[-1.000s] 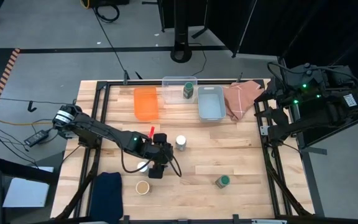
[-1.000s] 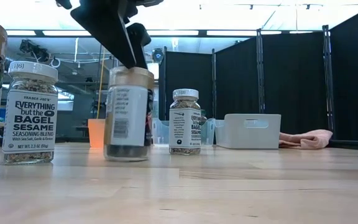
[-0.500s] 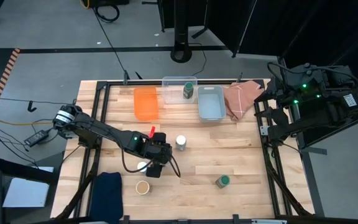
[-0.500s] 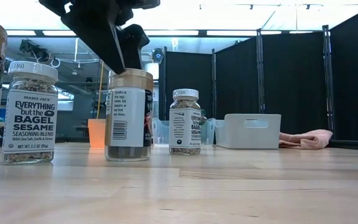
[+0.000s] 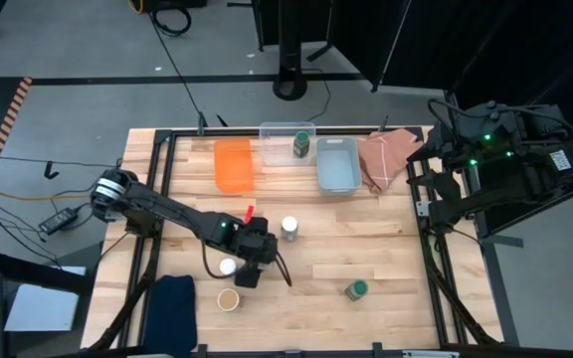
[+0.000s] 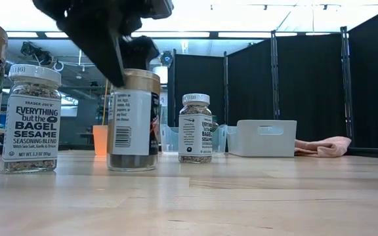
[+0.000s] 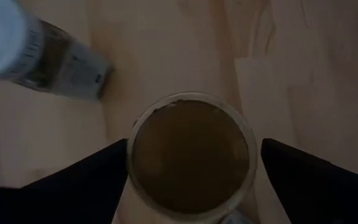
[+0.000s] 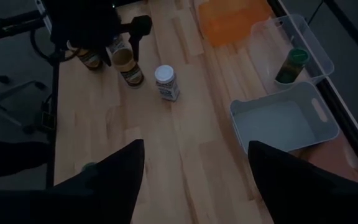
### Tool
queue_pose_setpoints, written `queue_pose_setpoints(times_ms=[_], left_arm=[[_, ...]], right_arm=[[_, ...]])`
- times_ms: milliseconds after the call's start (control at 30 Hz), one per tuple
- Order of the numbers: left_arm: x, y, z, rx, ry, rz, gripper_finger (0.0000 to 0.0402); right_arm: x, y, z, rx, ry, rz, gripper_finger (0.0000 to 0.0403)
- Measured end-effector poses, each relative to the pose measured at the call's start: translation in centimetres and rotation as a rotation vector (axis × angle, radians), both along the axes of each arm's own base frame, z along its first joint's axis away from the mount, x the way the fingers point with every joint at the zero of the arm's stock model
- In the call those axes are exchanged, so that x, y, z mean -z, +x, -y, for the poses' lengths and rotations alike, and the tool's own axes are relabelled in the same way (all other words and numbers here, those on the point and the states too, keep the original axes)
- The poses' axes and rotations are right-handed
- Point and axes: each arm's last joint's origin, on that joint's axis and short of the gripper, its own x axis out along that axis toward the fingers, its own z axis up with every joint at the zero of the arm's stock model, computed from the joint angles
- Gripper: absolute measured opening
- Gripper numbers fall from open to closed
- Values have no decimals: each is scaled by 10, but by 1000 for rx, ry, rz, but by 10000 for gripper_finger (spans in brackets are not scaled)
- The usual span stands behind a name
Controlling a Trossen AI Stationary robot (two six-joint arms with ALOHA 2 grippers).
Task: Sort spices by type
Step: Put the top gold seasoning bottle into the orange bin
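Observation:
My left gripper grips the tan-lidded jar by its lid (image 7: pixel 191 155) next, to sort the jar by type.
My left gripper (image 7: pixel 194 177) is open and points down over a tan-lidded spice jar (image 7: pixel 190 155), one dark finger on each side of its lid. That jar (image 6: pixel 133 118) stands upright on the table near the middle (image 5: pixel 250 274). Two white-lidded jars (image 5: pixel 289 229) (image 5: pixel 228 267), another tan-lidded jar (image 5: pixel 229 299) and a green-lidded jar (image 5: pixel 356 289) stand on the wood. A second green-lidded jar (image 5: pixel 301 145) stands in the clear bin. My right gripper (image 8: pixel 194 180) is open and waits off the table's right edge. My left gripper comes at the tan-lidded jar from above. One finger (image 7: pixel 95 177) lies against the lid's rim (image 7: pixel 129 149). The other finger (image 7: pixel 309 177) stands a little off the opposite side. The jar stays upright with its base on the table.
The orange bin (image 5: pixel 233 164), the clear bin (image 5: pixel 279 134) and the pale-blue bin (image 5: pixel 337 164) line the far edge, with a pink cloth (image 5: pixel 384 159) to their right. A dark blue cloth (image 5: pixel 172 303) lies at the near left corner. Bare wood stretches to the table's right.
My left gripper has moved down a little and stayed over the tan-lidded jar. The jar has slid slightly toward the table's left. It has stayed upright.

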Motion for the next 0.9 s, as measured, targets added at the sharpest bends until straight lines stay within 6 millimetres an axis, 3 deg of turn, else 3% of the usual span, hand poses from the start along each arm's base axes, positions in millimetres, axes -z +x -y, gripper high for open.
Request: queue_pose_setpoints(times_ms=[633,900], left_arm=[[7,8,-7,-21,4,4,364],[7,8,-7,-18,2,3,331]], right_arm=[[0,0,0,2,-2,0,290],[0,0,0,2,-2,0,285]])
